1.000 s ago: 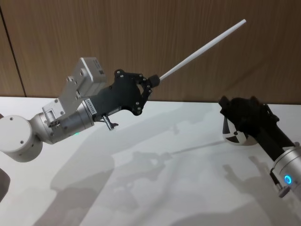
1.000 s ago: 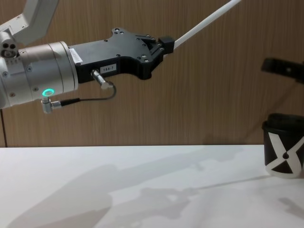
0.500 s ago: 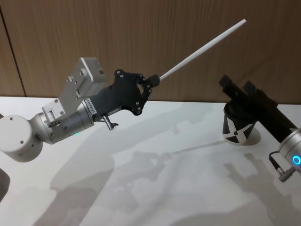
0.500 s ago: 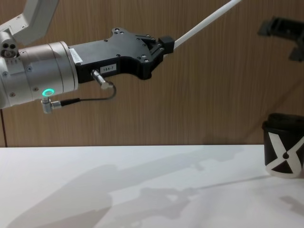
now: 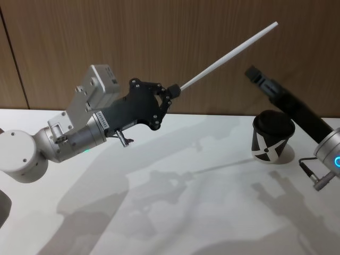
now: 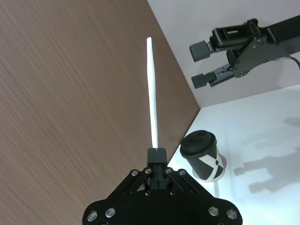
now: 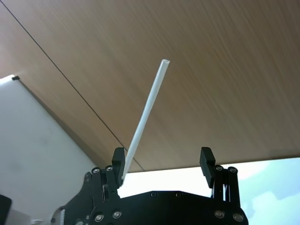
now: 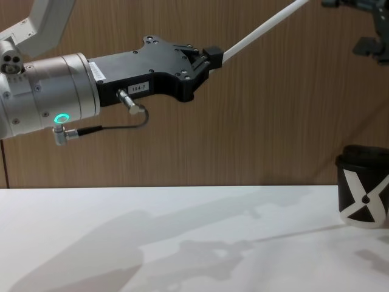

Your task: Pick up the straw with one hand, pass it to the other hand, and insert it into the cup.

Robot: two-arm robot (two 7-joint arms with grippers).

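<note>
The straw's lower end is covered by my left gripper's fingers, so my right gripper should grab its bare upper part (image 5: 242,47) next.
The straw (image 5: 228,54), a long white tube, slants up to the right with its lower end pinched in my left gripper (image 5: 174,90), which is shut on it high above the table. In the chest view the left gripper (image 8: 213,55) holds the straw (image 8: 261,27) near the top of the frame. My right gripper (image 5: 254,73) hangs open in the air, just right of the straw's upper part and not touching it. From the right wrist, its open fingers (image 7: 118,160) frame the straw (image 7: 147,108). The black cup (image 5: 272,138) with a white X stands on the table below the right gripper.
The white table (image 5: 186,212) spreads under both arms, backed by a wooden wall (image 5: 159,32). The cup (image 8: 363,194) stands near the table's right edge. A thin dark cable with a metal plug (image 8: 130,106) hangs under the left wrist.
My right gripper has risen from beside the cup to the height of the straw's upper part, uncovering the cup. The left gripper and straw have not moved.
</note>
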